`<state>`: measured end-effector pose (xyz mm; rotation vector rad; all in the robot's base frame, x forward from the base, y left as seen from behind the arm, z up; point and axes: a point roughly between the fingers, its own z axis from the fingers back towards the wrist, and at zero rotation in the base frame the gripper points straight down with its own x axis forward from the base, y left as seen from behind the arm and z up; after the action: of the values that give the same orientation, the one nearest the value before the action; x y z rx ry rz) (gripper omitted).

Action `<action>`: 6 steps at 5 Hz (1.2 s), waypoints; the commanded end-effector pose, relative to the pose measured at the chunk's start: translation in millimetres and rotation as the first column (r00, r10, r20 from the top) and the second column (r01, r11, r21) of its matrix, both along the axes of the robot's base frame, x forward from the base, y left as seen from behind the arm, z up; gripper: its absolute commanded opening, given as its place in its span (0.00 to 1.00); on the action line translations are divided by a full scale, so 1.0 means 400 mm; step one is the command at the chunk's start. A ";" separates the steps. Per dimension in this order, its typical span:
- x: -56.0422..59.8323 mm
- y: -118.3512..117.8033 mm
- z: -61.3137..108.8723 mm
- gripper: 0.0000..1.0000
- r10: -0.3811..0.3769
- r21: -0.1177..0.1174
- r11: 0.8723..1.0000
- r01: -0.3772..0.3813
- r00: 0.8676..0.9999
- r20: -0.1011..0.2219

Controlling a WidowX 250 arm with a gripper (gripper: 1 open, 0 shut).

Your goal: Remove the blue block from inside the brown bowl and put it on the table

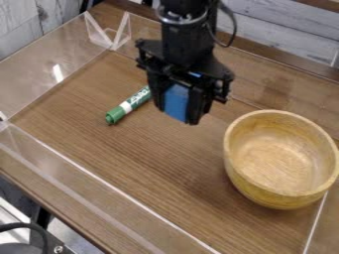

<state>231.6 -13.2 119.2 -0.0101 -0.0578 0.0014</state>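
My gripper lowers the block next, since the blue block's lower end (176,115) hangs high above the table and the block would drop if I opened now.
The blue block (173,100) hangs between the black fingers of my gripper (179,107), which is shut on it above the middle of the table (133,169). The block points downward and is clear of the tabletop. To the right stands the brown bowl (281,157), a light tan wooden bowl with nothing inside it. The gripper is to the left of the bowl, well apart from its rim.
A green-and-white marker (129,103) lies on the table just left of the gripper. Low clear acrylic walls (59,159) border the tabletop at the left, front and back.
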 end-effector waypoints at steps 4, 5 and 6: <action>0.007 0.067 -0.063 0.00 0.020 0.008 1.000 -0.020 0.998 0.052; 0.008 0.074 -0.083 0.00 0.018 0.006 1.000 -0.018 0.998 0.052; 0.008 0.080 -0.109 0.00 0.017 0.003 1.000 -0.017 0.998 0.054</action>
<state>229.4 16.7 68.7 -0.0086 -0.0777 0.0139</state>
